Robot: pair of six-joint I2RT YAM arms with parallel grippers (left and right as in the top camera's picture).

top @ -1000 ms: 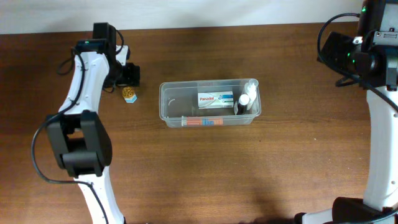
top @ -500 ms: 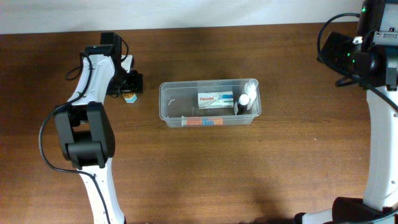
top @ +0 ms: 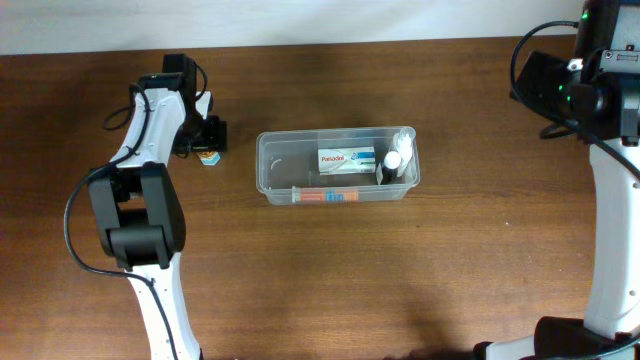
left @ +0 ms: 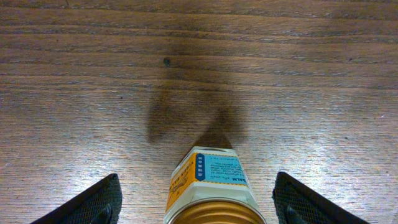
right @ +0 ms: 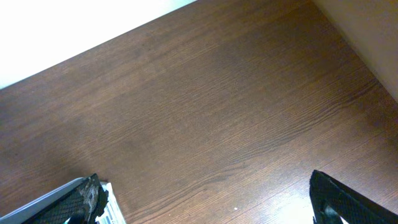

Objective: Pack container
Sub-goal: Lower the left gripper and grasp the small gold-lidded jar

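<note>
My left gripper will grab the jar by its sides next and leave the gold lid and the base free. Then it can pack the small jar (top: 208, 157) upright in the container (top: 270, 178).
The clear plastic container (top: 270, 178) sits mid-table and holds a white Panadol box (top: 346, 159), a long orange and blue tube (top: 325, 196) and small white bottles (top: 398, 158). A small jar with a gold lid and an orange and blue label (left: 210, 190) stands on the table left of the container, also seen overhead (top: 209, 156). My left gripper (left: 196, 208) is open, low over the jar, a finger on each side with gaps. My right gripper (right: 205, 199) is open and empty, high at the far right.
The right arm (top: 585, 90) stands at the right edge of the brown wooden table (top: 330, 280). A corner of the container shows at the lower left of the right wrist view (right: 109, 208).
The left gripper swung right and came down over the jar during the first half second. It has barely moved since. The right arm has not moved.
</note>
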